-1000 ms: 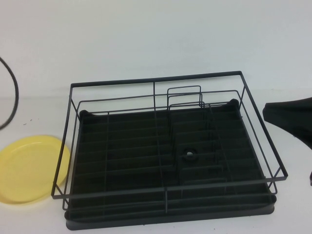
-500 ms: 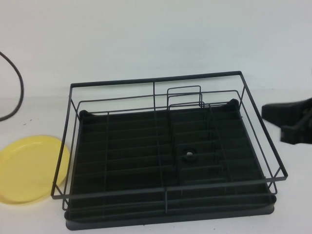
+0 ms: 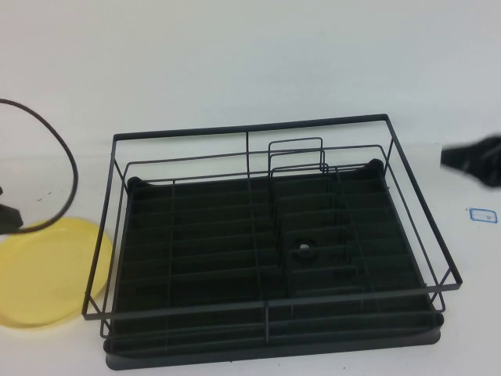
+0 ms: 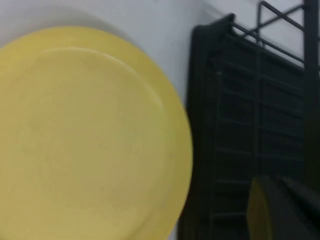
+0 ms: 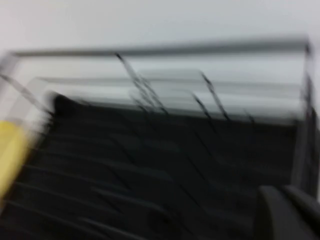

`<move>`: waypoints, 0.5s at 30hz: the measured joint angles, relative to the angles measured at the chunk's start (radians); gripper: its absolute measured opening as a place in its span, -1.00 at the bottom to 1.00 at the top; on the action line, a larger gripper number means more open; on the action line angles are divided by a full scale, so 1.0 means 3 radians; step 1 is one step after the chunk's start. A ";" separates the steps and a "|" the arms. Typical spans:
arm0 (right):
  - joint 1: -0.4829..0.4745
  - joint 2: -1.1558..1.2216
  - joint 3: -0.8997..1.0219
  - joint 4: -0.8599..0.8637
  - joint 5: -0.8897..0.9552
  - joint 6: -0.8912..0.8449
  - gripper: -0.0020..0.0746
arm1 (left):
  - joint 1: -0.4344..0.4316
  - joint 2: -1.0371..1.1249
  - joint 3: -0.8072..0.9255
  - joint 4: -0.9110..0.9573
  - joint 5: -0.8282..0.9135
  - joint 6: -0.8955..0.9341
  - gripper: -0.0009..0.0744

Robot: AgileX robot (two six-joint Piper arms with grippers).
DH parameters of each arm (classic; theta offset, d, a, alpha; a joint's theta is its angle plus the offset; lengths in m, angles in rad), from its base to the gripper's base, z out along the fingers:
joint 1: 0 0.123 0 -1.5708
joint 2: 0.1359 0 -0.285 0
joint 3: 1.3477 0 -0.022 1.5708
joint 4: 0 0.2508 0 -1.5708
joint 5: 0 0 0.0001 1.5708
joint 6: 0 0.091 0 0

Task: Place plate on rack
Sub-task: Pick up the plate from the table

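The robot will next grab the plate by its thin rim [image 4: 184, 137] with the left gripper, because the plate's flat side [image 4: 85, 145] is much too wide for the fingers.
The pale-yellow plate [image 3: 47, 274] lies flat on the white table, just left of the black wire rack [image 3: 270, 243]. In the left wrist view the plate [image 4: 85, 140] fills most of the picture beside the rack's end [image 4: 240, 125]. My left gripper [image 4: 272, 182] hangs above the plate's rack-side edge, shut and empty. A dark bit of the left arm [image 3: 8, 218] shows at the far left. My right gripper [image 3: 473, 160] is at the right edge beyond the rack, blurred. The right wrist view shows the rack [image 5: 165, 150], a sliver of plate [image 5: 12, 150] and the shut right gripper [image 5: 279, 192].
A black cable [image 3: 59, 168] loops over the table behind the plate. A small blue-edged label [image 3: 483, 214] lies on the table right of the rack. Upright divider loops [image 3: 297, 157] stand at the rack's back middle.
The left arm and its cable have come in from the left over the plate. The right gripper has moved up and toward the right edge, uncovering the small label.
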 joint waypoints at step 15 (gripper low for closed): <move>-0.0906 0.0006 -0.1157 -0.0062 -0.1988 -0.0139 -0.95 | 0.0773 0.0006 0.0000 -0.1323 0.0703 0.1180 -0.98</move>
